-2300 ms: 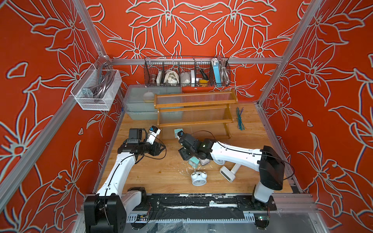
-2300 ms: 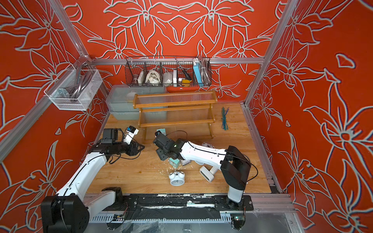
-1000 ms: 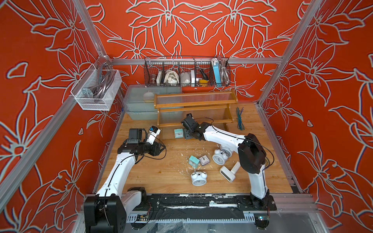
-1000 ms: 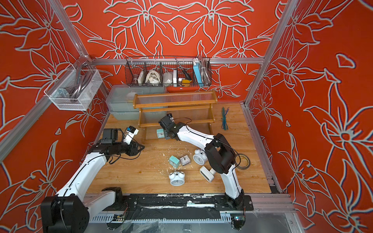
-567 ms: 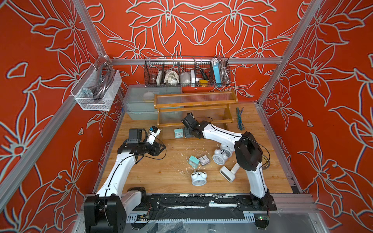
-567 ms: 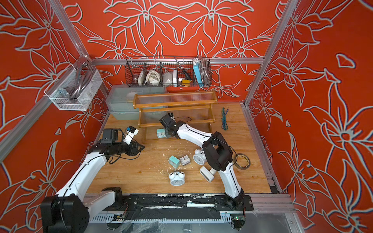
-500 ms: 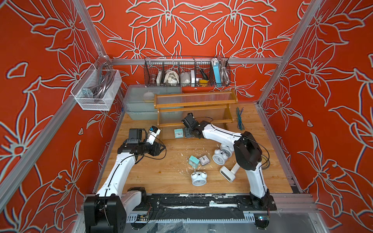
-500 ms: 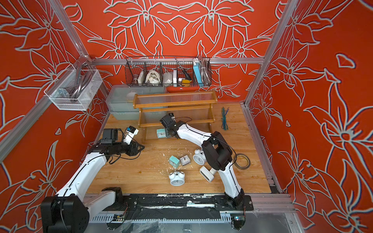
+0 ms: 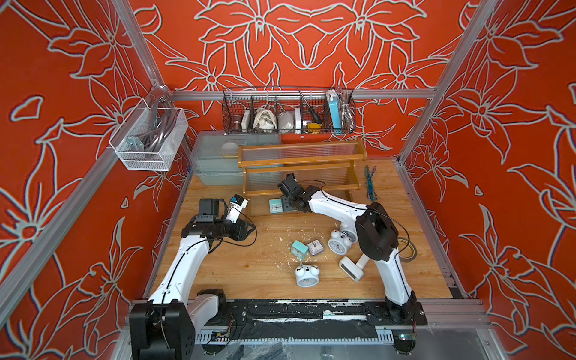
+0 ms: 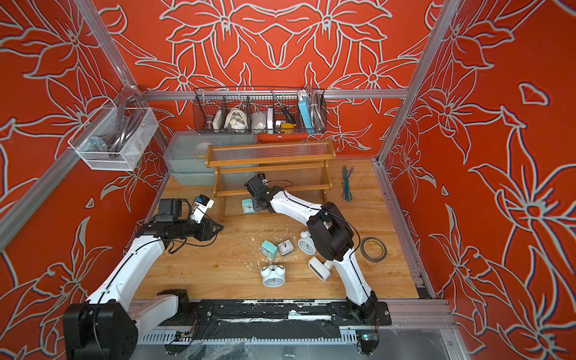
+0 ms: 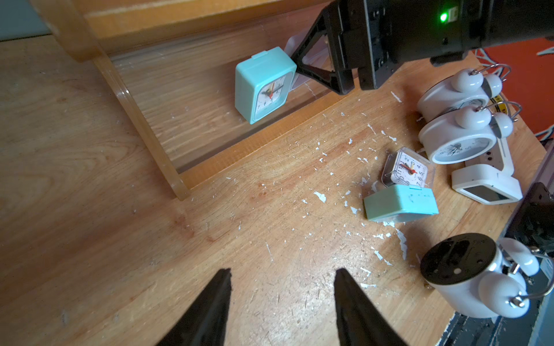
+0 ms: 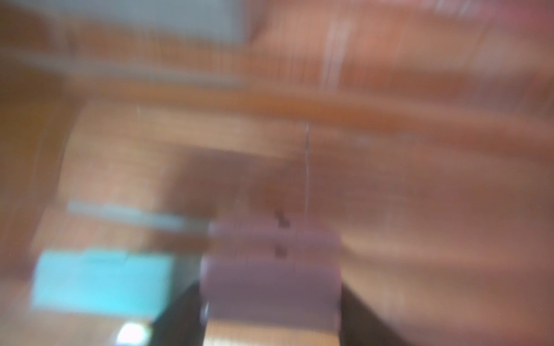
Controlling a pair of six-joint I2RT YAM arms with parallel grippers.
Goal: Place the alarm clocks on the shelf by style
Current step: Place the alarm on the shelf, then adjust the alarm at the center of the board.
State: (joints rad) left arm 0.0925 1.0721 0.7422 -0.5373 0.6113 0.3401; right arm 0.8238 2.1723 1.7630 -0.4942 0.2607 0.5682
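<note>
The small pale square clock is upright, low over the shelf's flat bottom level beside the teal clock, and would land, so it is time to open my right gripper.
The shelf [image 9: 299,155] stands at the back of the table. A teal square alarm clock [image 9: 275,206] stands upright on its bottom tier. Right beside it my right gripper [image 9: 286,206] is shut on a small pale square clock [image 12: 269,269]; that wrist view is blurred. On the table lie a teal clock [image 9: 298,249], a clear-cased square one [image 9: 314,247], three white twin-bell clocks [image 9: 307,276] and a white digital one [image 9: 350,268]. My left gripper [image 11: 281,271] hovers open over bare wood to the left, holding nothing.
A brown tape roll [image 10: 373,249] lies right of the right arm. Grey plastic bins [image 9: 215,159] stand left of the shelf, with a black wire basket [image 9: 288,112] on the wall above. Green wire ties [image 9: 370,184] lie at the back right. White flakes litter the wood.
The right gripper has travelled from the clock pile to the shelf's bottom tier. Over the last second it and its elbow have shifted slightly. The left arm has stayed still.
</note>
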